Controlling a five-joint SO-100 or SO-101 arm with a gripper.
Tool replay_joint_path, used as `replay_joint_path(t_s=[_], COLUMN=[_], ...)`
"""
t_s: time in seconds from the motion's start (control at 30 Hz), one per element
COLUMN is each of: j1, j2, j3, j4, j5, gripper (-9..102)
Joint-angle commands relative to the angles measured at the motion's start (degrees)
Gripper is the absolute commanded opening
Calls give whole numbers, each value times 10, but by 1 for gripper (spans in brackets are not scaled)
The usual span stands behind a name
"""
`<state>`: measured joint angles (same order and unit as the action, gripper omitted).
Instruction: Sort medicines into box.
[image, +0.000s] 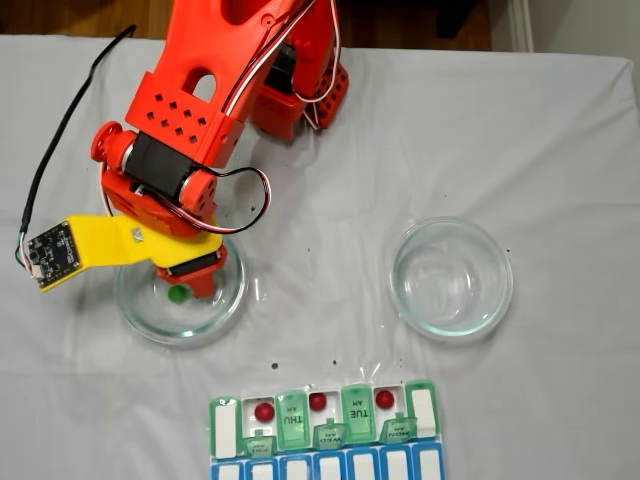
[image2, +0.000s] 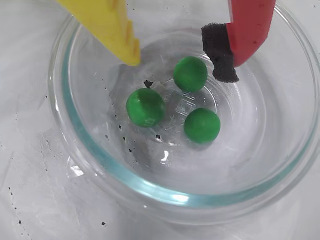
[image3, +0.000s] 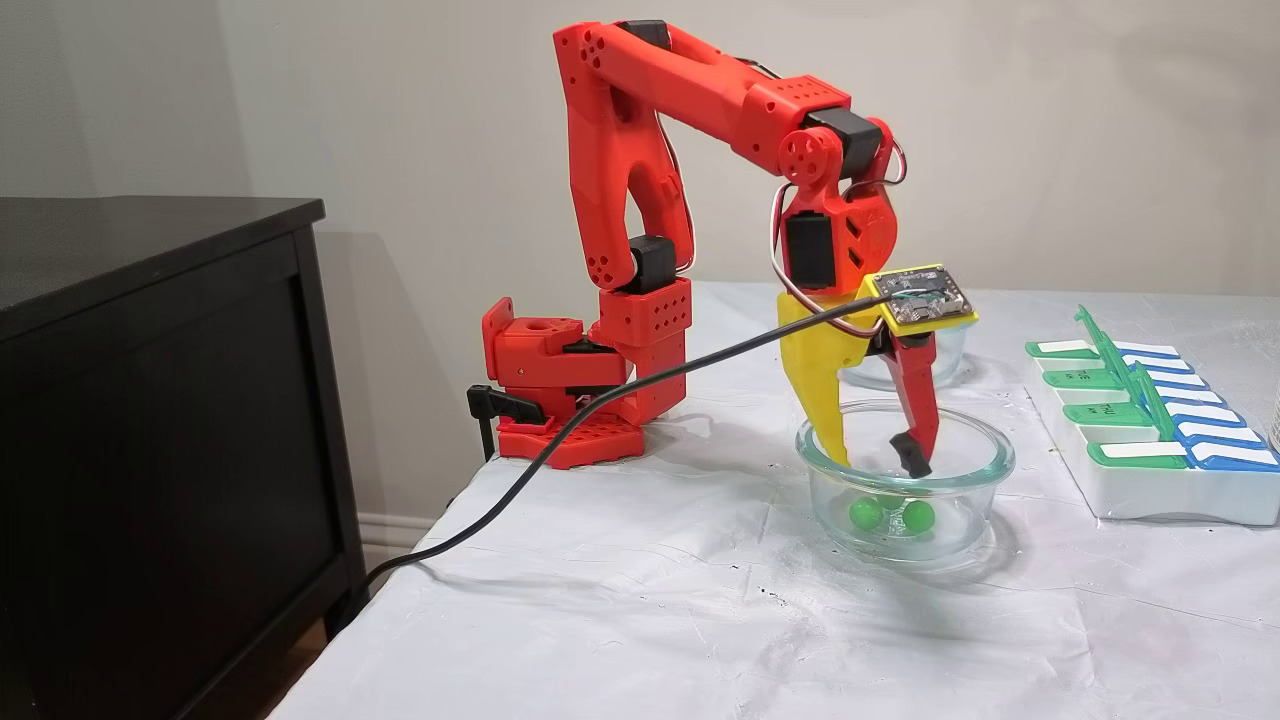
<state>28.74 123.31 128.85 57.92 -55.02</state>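
Observation:
The green pill needs to be grabbed next by its round sides with my gripper, to sort the medicines into the box.
Three green medicines lie on the bottom of a round glass dish. My gripper hangs open inside the dish rim just above them, yellow finger on one side and red finger with a black pad on the other, nothing between them. In a fixed view the gripper dips into the dish over two visible green pills. The box sits at the near table edge with three dark red medicines in open compartments.
A second glass dish stands to the right with nothing in it. White cloth covers the table. The arm's base sits midway along the table's far edge, its black cable trailing off the edge. A dark cabinet stands beside the table.

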Motion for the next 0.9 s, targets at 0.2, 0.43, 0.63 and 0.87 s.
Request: replay_joint_path(t_s=[0.2, 0.43, 0.63, 0.87], j1=[-9, -19, -21, -20], j2=[-5, -30, -35, -38], j3=[-11, -11, -11, -12], j4=[-29, -37, -39, -51], j5=[4, 7, 6, 4], gripper=[24, 22, 22, 21])
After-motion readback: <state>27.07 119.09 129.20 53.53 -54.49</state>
